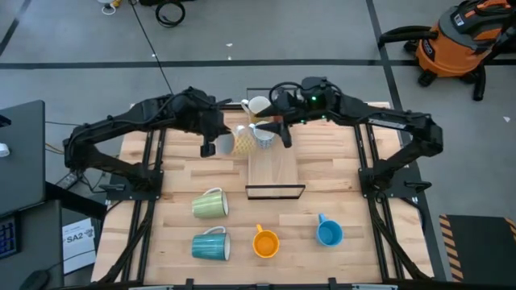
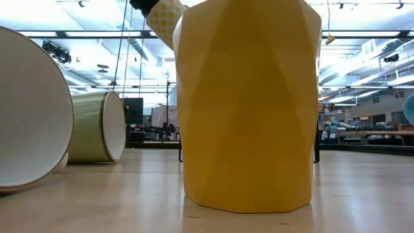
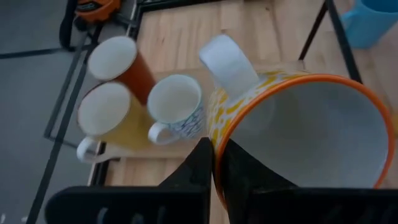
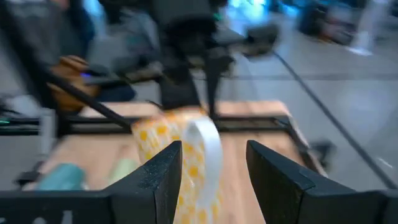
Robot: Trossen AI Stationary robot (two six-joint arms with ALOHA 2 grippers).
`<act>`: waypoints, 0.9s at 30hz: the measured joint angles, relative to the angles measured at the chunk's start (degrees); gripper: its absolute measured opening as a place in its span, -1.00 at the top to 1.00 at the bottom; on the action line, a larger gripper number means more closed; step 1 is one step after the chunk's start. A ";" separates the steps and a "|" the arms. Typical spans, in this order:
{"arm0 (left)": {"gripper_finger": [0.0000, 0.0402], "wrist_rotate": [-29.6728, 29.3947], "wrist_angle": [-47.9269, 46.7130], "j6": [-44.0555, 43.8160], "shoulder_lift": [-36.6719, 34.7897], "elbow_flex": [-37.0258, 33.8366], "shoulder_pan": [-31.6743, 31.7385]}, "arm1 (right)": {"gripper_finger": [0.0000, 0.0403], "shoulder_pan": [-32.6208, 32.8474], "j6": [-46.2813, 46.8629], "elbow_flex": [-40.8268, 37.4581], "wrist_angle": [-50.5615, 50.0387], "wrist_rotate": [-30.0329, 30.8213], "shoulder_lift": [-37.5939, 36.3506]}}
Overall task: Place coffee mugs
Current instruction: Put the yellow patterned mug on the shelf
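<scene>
I need to place the yellow-spotted mug (image 4: 161, 149) among the others, so next I should grab it by its white handle (image 4: 208, 155) with my right gripper.
My left gripper (image 3: 216, 168) is shut on a yellow-spotted mug (image 1: 242, 142) with an orange rim and a white handle, above the table's far middle; the low view shows this spotted mug (image 2: 165, 16) high up. My right gripper (image 4: 211, 180) is open, level with the mug, with a finger on either side of the white handle (image 4: 205, 149); I cannot see it touching. Below stand a red-orange mug (image 3: 118, 59), a tan-yellow mug (image 3: 109, 115) and a blue-patterned white mug (image 3: 177, 106), upright with mouths up. My left gripper holds the spotted mug by its orange rim (image 3: 217, 146), a short way round from the handle, with one finger (image 3: 255, 183) inside the mug and the other finger (image 3: 196, 171) outside. The mug is lifted clear and tilted, its white handle (image 3: 227, 62) pointing away from the gripper.
A black-framed wooden rack (image 1: 274, 173) sits mid-table. On the near half lie a pale green mug (image 1: 211, 204) and a teal mug (image 1: 211, 244) on their sides; an orange mug (image 1: 265, 242) and a blue mug (image 1: 329, 232) stand upright. Bare wood shows right of the rack.
</scene>
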 joint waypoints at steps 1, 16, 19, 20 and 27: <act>0.90 -0.02 0.04 0.01 0.15 0.00 -0.48 | 0.08 -0.44 0.15 0.00 1.29 -2.87 0.89; 0.90 0.04 0.32 1.53 5.53 -0.01 -5.31 | 0.08 -2.27 5.61 -0.02 8.62 -22.47 10.52; 0.90 0.17 0.47 2.26 6.76 -0.02 -5.37 | 0.08 -2.18 5.48 0.03 7.52 -22.97 11.26; 0.90 0.19 0.53 2.66 7.22 -0.02 -5.37 | 0.08 -2.21 5.59 -0.05 6.99 -23.85 11.43; 0.90 0.07 0.89 4.46 8.62 -0.02 -5.33 | 0.08 -1.99 3.28 -0.02 4.51 -24.08 11.77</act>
